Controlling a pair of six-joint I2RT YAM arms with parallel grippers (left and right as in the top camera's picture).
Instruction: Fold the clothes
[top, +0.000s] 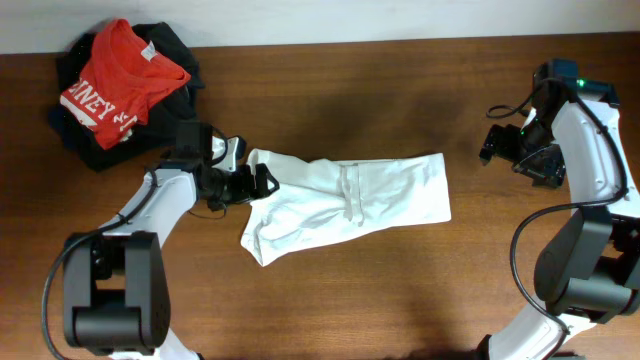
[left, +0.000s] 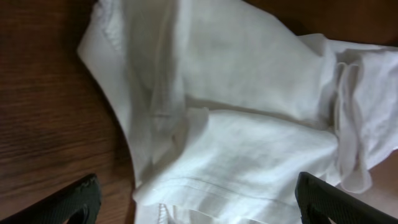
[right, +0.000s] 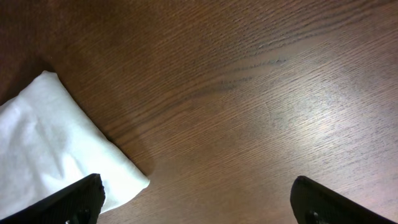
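I should grab the white T-shirt (top: 345, 200) with my left gripper by its end nearest the red T-shirt (top: 257, 204). Then I will fold that end inward next.
The white T-shirt (top: 345, 200) lies folded into a long strip across the middle of the wooden table, no print showing. My left gripper (top: 262, 183) is open at the shirt's left end, its fingers wide on either side of the cloth (left: 249, 124) and holding nothing. My right gripper (top: 492, 148) is open and empty, raised off the table to the right of the shirt. The right wrist view shows only the shirt's right corner (right: 56, 143) on bare wood.
A red T-shirt with white lettering (top: 120, 85) lies on a pile of dark garments (top: 175, 55) at the back left corner. The table's far edge runs along the top of the overhead view.
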